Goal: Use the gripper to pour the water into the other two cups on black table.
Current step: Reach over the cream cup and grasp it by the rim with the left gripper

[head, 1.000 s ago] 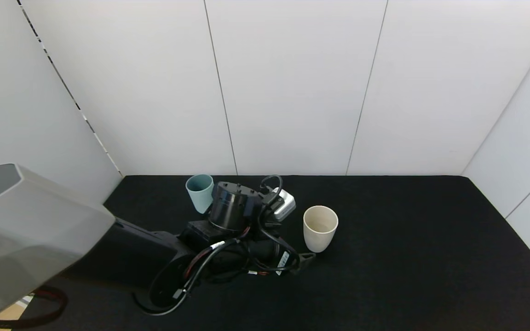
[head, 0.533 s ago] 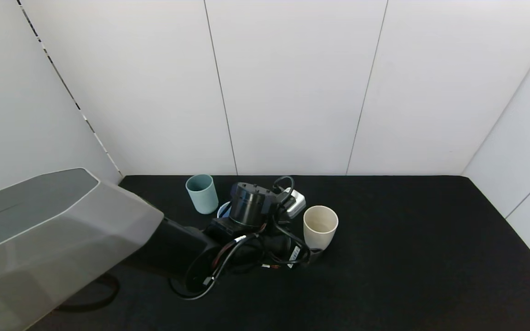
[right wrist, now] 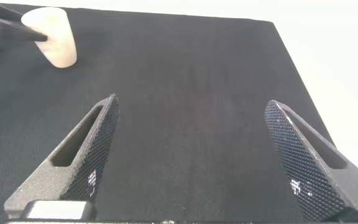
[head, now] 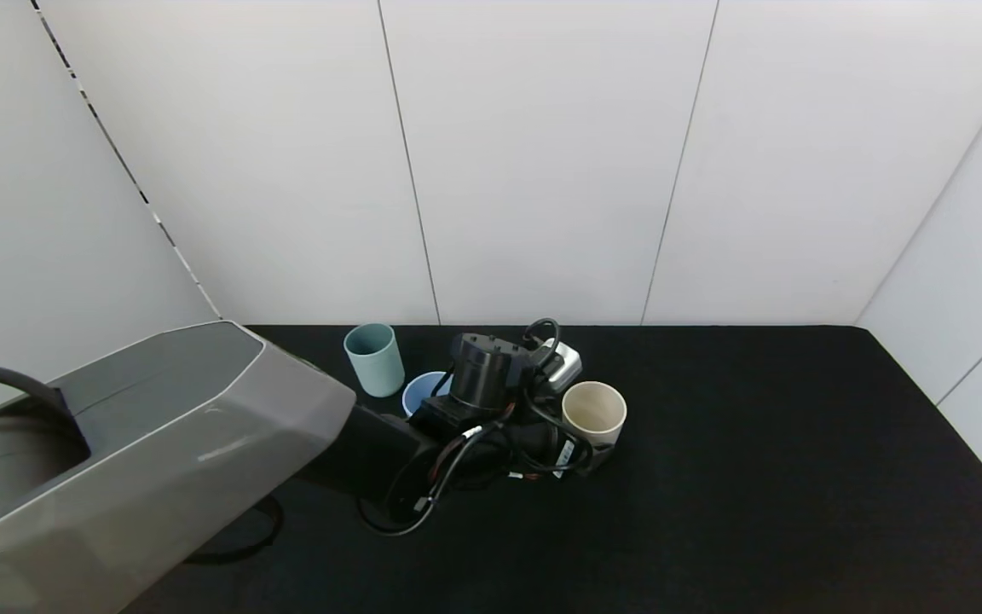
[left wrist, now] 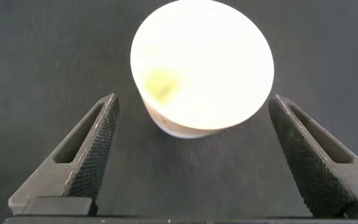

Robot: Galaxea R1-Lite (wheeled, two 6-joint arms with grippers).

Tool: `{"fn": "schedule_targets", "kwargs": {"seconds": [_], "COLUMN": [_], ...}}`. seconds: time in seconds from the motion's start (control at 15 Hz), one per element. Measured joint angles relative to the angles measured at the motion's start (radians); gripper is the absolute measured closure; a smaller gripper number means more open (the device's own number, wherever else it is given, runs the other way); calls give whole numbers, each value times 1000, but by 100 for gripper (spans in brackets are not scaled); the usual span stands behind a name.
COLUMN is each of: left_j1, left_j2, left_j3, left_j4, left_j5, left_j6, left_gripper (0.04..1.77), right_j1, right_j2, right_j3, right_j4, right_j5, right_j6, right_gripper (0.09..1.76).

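Note:
I should move my left gripper toward the cream cup before closing on it: bare black table shows between my fingers and the cup's side in the left wrist view.
My left gripper (head: 586, 456) is open beside the near side of the cream-beige cup (head: 594, 411). In the left wrist view the cream cup (left wrist: 202, 65) stands just ahead of the gripper (left wrist: 194, 102), and the fingers (left wrist: 98, 134) flank it without touching. The sage green cup (head: 374, 358) stands at the back left. The light blue cup (head: 421, 394) is beside it, half hidden behind the left hand. I cannot make out water in any cup. My right gripper (right wrist: 191, 102) is open and empty over the black table (right wrist: 185, 74), far from the cups.
The left arm's grey shell (head: 141, 460) fills the near left of the head view. White wall panels (head: 542, 153) stand behind the black table (head: 798, 477). The right wrist view shows the cream cup (right wrist: 53, 36) far off and the table's right edge (right wrist: 294, 62).
My left arm has reached forward and to the right, bringing the open gripper up to the cream cup. The light blue cup has come into view behind the hand.

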Motion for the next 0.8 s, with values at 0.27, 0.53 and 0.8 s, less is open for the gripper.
{"fn": "schedule_targets", "kwargs": {"seconds": [0.27, 0.53, 0.8], "left_j1": [0, 0, 0], "left_j2": [35, 59, 84], "left_j3": [-29, -70, -113], "left_j4": [-8, -4, 0], "left_j5": [-13, -13, -13], "left_j6": [-1, -9, -11], "left_gripper": [9, 9, 9], "right_j1": [0, 0, 0], "right_j2": [0, 0, 0], "right_j3": [0, 0, 0], "right_j4": [0, 0, 0], "right_j5": [0, -1, 0], "right_j6": [0, 0, 0], "right_gripper": [14, 14, 14]}}
